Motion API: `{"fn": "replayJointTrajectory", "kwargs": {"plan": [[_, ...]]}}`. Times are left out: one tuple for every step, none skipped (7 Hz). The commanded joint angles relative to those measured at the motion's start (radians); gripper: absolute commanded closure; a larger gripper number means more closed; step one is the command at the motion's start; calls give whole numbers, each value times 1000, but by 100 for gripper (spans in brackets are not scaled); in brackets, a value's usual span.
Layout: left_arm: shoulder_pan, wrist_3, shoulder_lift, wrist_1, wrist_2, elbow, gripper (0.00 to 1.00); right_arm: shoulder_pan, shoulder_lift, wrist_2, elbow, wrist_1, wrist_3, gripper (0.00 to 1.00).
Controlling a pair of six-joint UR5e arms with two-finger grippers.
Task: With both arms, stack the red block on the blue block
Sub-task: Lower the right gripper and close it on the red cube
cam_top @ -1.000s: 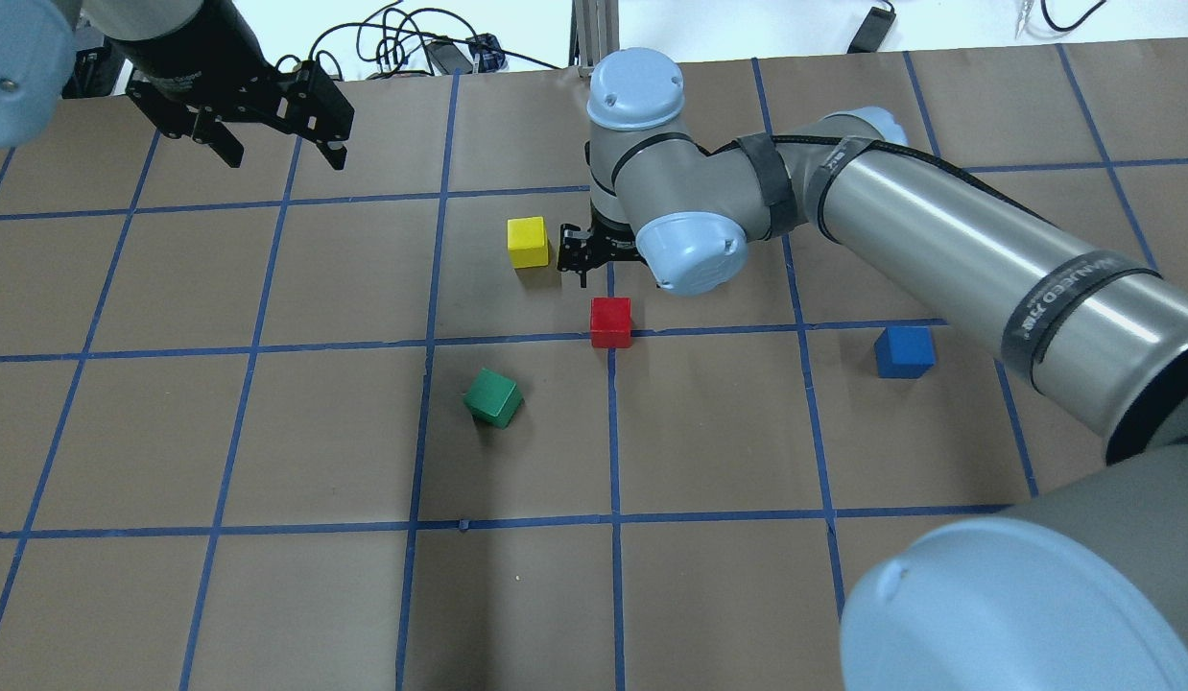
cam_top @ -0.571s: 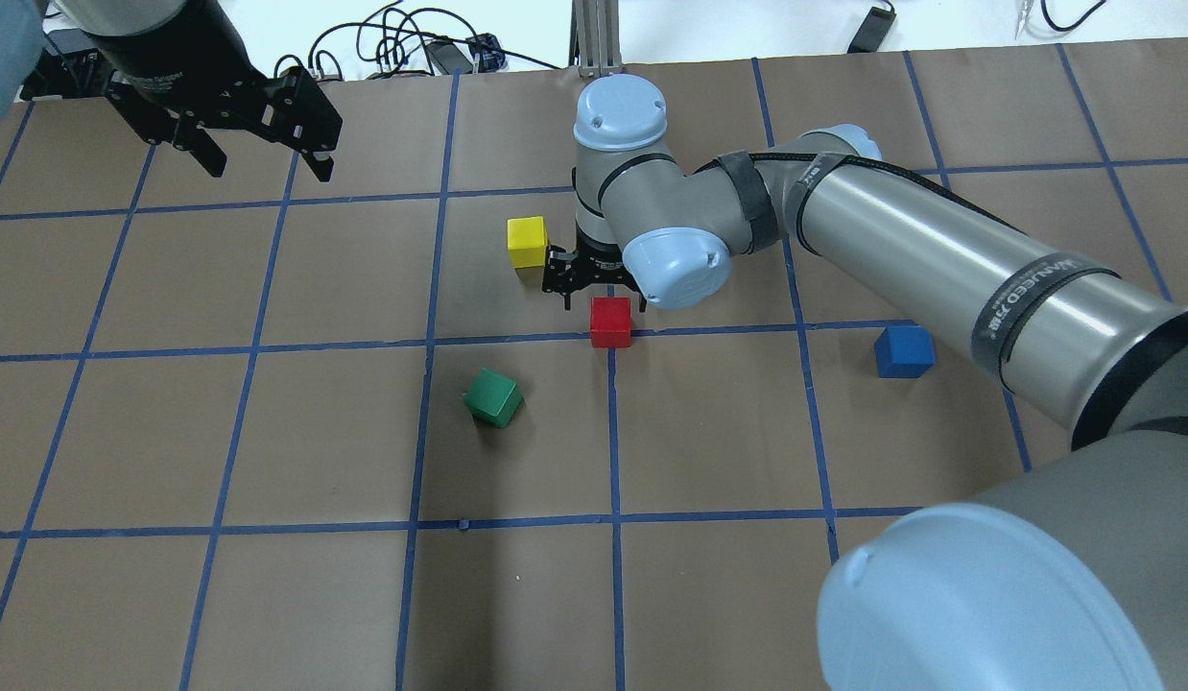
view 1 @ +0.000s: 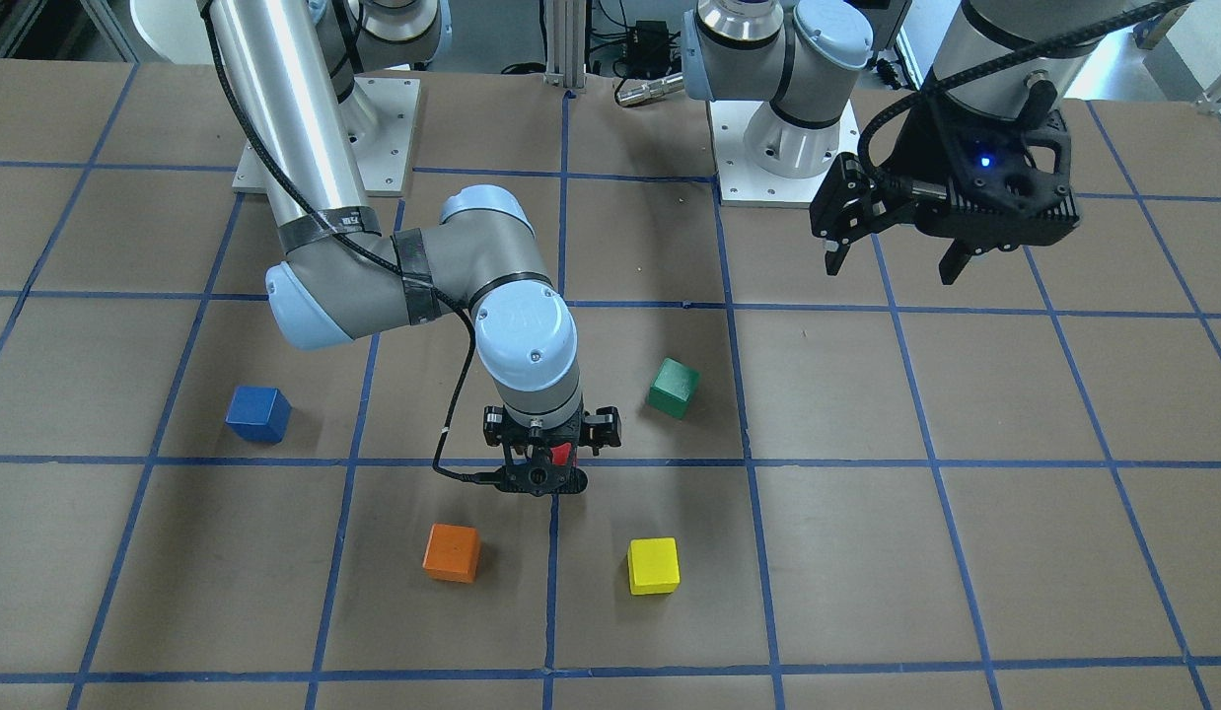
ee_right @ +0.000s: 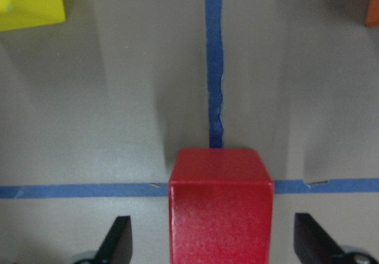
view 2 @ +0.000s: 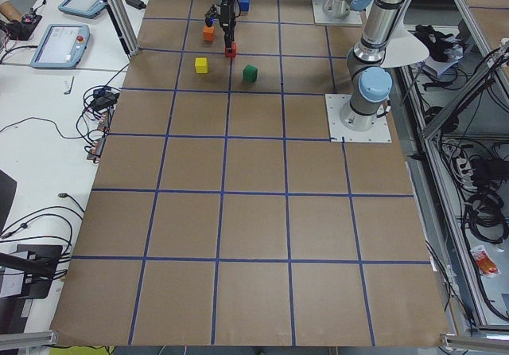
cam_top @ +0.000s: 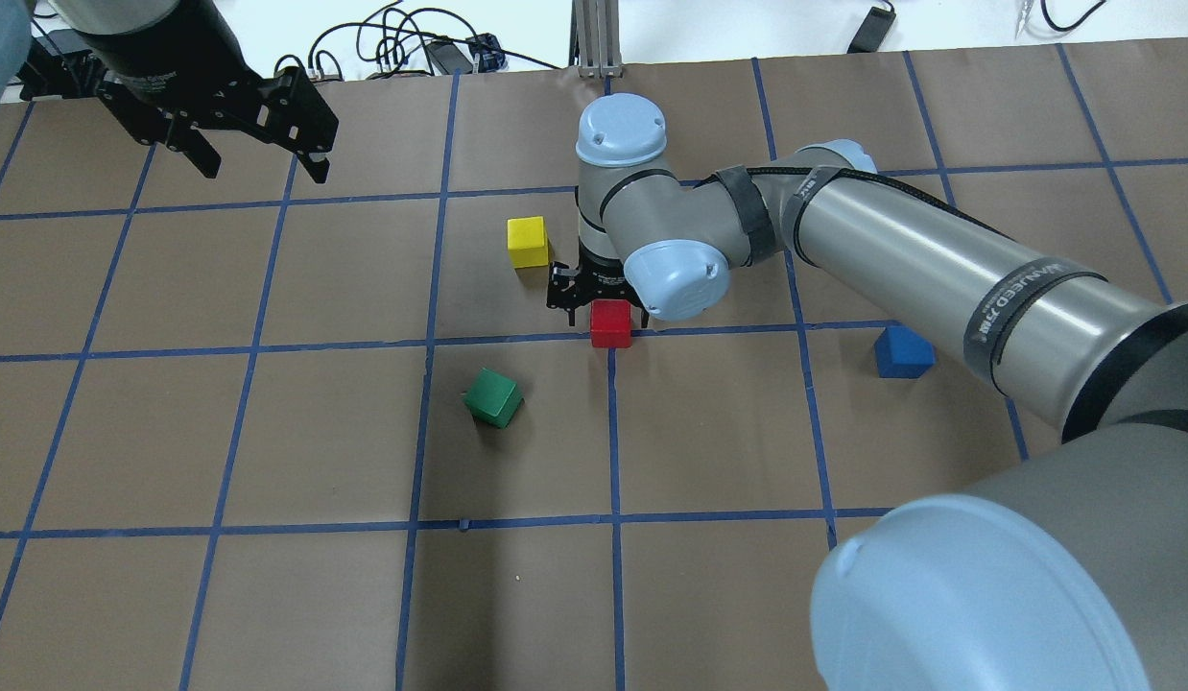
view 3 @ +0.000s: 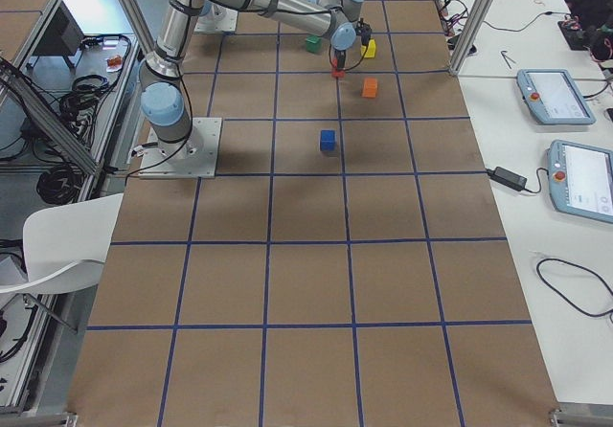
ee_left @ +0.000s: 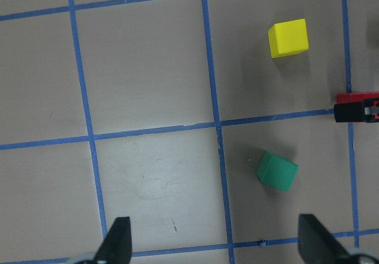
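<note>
My right gripper is to grab the red block by its opposite sides next, so it can stack it on the blue block [view 1: 258, 413].
The red block [cam_top: 610, 324] sits on a blue tape crossing near the table's middle. My right gripper [cam_top: 602, 305] is open and low over it, one finger on each side and not touching; in the right wrist view the red block [ee_right: 220, 211] fills the gap between the spread fingertips [ee_right: 121, 240]. The blue block [cam_top: 903, 352] stands alone to the right, partly behind my right forearm, and shows clearly in the front view [view 1: 258, 413]. My left gripper [cam_top: 253, 144] is open and empty, held high at the far left.
A yellow block [cam_top: 527, 241] lies just left of my right gripper. A green block [cam_top: 493, 397] sits tilted, nearer the robot and to the left. An orange block [view 1: 451, 552] lies beyond the red one, hidden under my right arm in the overhead view.
My right gripper has moved toward the robot and down, from beside the yellow block to astride the red block. My left gripper has drifted slightly left and nearer the robot.
</note>
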Motion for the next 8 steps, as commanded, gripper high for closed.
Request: {"fn": "replayJointTrajectory", "kwargs": {"plan": [[-1, -1, 5, -6, 1, -6, 0, 0, 5, 0, 3, 0, -13, 38], [-1, -1, 13, -27, 1, -11, 0, -1, 5, 1, 0, 0, -17, 69], [-1, 13, 23, -29, 4, -32, 0, -2, 3, 1, -3, 0, -20, 100], [1, 13, 36, -21, 4, -54, 0, -8, -5, 0, -6, 1, -18, 100], [2, 13, 40, -19, 4, -56, 0, -17, -21, -5, -21, 9, -17, 100], [2, 13, 43, -27, 5, -57, 0, -38, -58, -14, -51, 68, -17, 100], [1, 13, 45, -24, 5, -62, 0, -104, -116, -13, -99, 201, -23, 100], [1, 13, 45, -23, 4, -62, 0, -191, -164, -13, -134, 328, -96, 100]]}}
